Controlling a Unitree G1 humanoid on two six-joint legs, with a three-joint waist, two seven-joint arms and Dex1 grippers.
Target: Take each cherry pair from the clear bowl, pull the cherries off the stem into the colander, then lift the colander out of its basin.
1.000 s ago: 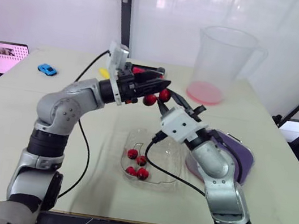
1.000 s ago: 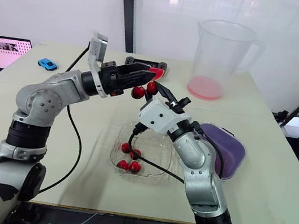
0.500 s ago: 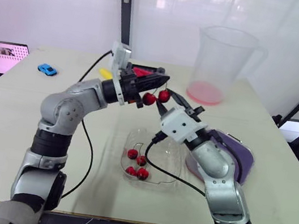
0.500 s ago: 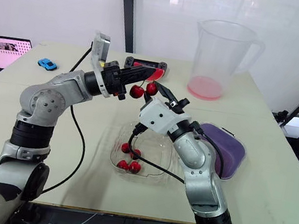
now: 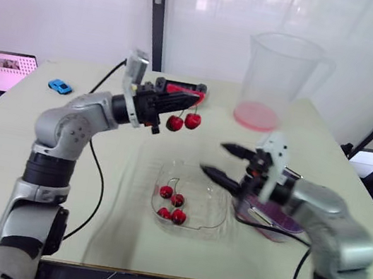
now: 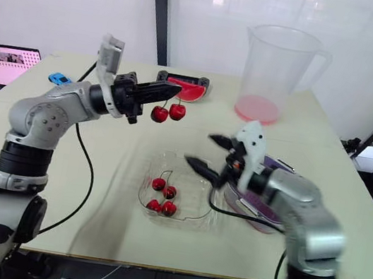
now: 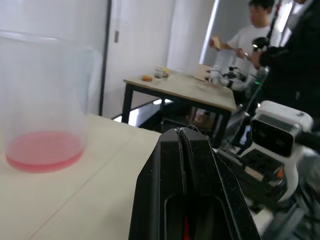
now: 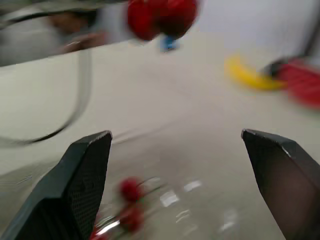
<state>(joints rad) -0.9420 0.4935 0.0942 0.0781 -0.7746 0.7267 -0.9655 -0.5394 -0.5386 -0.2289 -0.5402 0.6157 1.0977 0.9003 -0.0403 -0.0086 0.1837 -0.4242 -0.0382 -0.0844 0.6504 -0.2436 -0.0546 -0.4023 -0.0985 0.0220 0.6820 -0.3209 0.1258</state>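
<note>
Next, the right gripper reaches the red cherry and grabs its round body (image 5: 192,121) hanging free below, since the left gripper's fingers cover the stem's top.
My left gripper (image 5: 181,100) is shut on the stem of a red cherry pair (image 5: 183,122), which hangs in the air above the table behind the clear bowl (image 5: 211,215). In the left wrist view its fingers (image 7: 172,165) are pressed together. Several more cherries (image 5: 171,205) lie in the bowl's left half. My right gripper (image 5: 228,163) hovers over the bowl's right side, open wide and holding nothing. Its fingers (image 8: 82,172) stand far apart, with the hanging cherry pair (image 8: 161,16) blurred beyond them. The purple colander (image 5: 271,215) sits in its basin to the right, mostly behind my right arm.
A tall clear pitcher (image 5: 280,76) with pink liquid stands at the back right. A watermelon slice toy (image 5: 180,90) lies behind my left gripper, a yellow banana (image 8: 251,80) beside it. A blue toy car (image 5: 58,86) and a laptop (image 5: 1,70) are at the far left.
My left gripper shut on the cherry pair's stem and drew it left. My right gripper opened wide and swung away to the right, down over the bowl.
</note>
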